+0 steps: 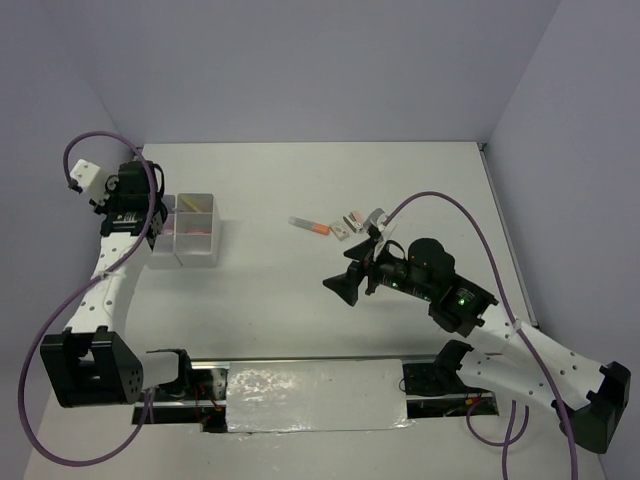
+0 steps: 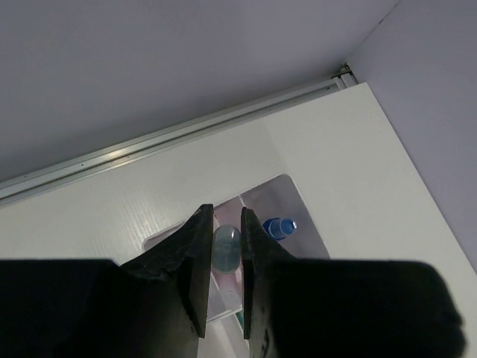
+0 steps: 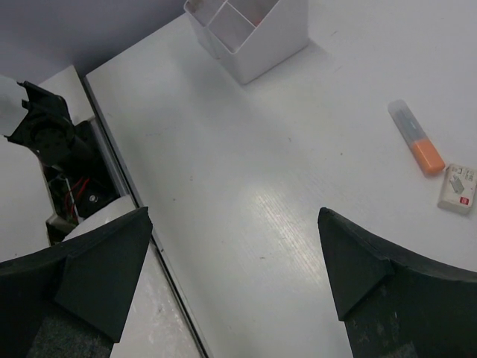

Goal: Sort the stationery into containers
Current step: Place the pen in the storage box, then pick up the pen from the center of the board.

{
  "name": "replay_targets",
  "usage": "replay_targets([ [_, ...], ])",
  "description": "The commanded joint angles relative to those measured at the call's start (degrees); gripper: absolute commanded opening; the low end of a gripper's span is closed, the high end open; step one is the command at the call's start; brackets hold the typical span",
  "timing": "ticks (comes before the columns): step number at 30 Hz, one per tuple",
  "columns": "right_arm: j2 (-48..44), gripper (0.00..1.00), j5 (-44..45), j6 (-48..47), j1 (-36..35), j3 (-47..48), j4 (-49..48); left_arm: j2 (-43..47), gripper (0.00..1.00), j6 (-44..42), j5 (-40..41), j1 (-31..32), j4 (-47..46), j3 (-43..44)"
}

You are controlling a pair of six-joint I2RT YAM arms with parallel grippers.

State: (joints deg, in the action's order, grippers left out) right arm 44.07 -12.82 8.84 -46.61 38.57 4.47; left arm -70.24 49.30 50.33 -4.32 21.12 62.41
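My right gripper is to pick up the orange-tipped marker next by its orange end (image 1: 320, 228) (image 3: 428, 156), which leaves the clear end free to hand over to my left gripper.
The containers are one white organizer (image 1: 190, 240) with four compartments, standing at the far left of the table. My left gripper (image 1: 152, 230) hangs over its left side, shut on a pale blue marker (image 2: 225, 250) seen end-on between the jaws. A small blue-capped bottle (image 2: 280, 226) lies in a compartment of the organizer (image 2: 294, 190) below. My right gripper (image 1: 347, 283) hovers wide open over bare table at mid-right, holding nothing. An orange-tipped marker (image 1: 310, 226) and an eraser (image 1: 346, 226) lie behind it, also visible to the right wrist as the marker (image 3: 417, 139) and eraser (image 3: 457, 189).
More small stationery pieces (image 1: 376, 217) lie beside the eraser. The organizer (image 3: 253, 33) shows far off in the right wrist view. A metal strip (image 1: 310, 395) runs along the near table edge between the arm bases.
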Motion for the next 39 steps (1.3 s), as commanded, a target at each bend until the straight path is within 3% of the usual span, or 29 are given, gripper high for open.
replay_targets([
  [1,-0.3,1.0,-1.68,-0.76,0.03,2.21,-1.13,-1.39,0.0,1.15,0.13,-1.66,-7.23,-1.32],
  [6,0.66,1.0,-2.39,-1.28,0.12,3.88,0.01,-4.2,0.16,4.74,-2.43,-3.5,-6.8,-2.65],
  [9,0.84,1.0,-2.47,-1.9,0.03,4.94,0.54,-3.94,0.44,4.15,-4.43,-4.03,-9.69,-4.93],
  [10,0.92,1.0,-2.73,-1.9,0.11,5.2,0.45,-3.68,0.65,3.88,-5.49,-4.55,-10.57,-5.45],
  [14,2.76,1.0,-3.62,-1.63,0.2,5.03,-0.6,-2.89,0.99,4.58,-6.9,-4.47,-7.95,-4.41],
  [17,5.48,1.0,-1.77,-1.2,0.46,4.85,-1.83,0.35,0.99,3.88,-8.31,-4.56,-7.06,-3.88],
  [21,17.77,1.0,-2.04,-2.06,4.67,9.66,-0.87,7.73,0.99,1.16,-12.17,-4.3,-3.38,-0.99],
  [23,26.35,1.0,-2.65,-3.65,6.35,12.83,0.44,9.67,0.99,-3.82,-18.75,-4.3,-2.06,1.03],
  [27,41.32,1.0,6.12,-10.66,9.51,24.59,6.49,12.31,0.99,-14.13,-35.09,-4.3,4.0,6.39],
  [29,50.08,1.0,8.42,-16.72,11.18,31.78,11.23,13.02,0.99,-20.95,-45.51,-4.3,6.64,4.84],
  [31,55.22,0.98,8.77,-19.64,12.24,36.47,13.89,13.98,0.99,-25.1,-49.86,-4.21,8.05,2.11],
  [35,66.46,0.95,7.64,-27.71,12.33,48.76,21.26,19.24,0.99,-27.68,-50.86,-4.3,5.34,-8.25],
  [39,73.86,0.88,5.88,-30.54,12.51,57.92,27.68,23.12,0.99,-26.8,-50.68,-4.3,5.16,-8.89],
])
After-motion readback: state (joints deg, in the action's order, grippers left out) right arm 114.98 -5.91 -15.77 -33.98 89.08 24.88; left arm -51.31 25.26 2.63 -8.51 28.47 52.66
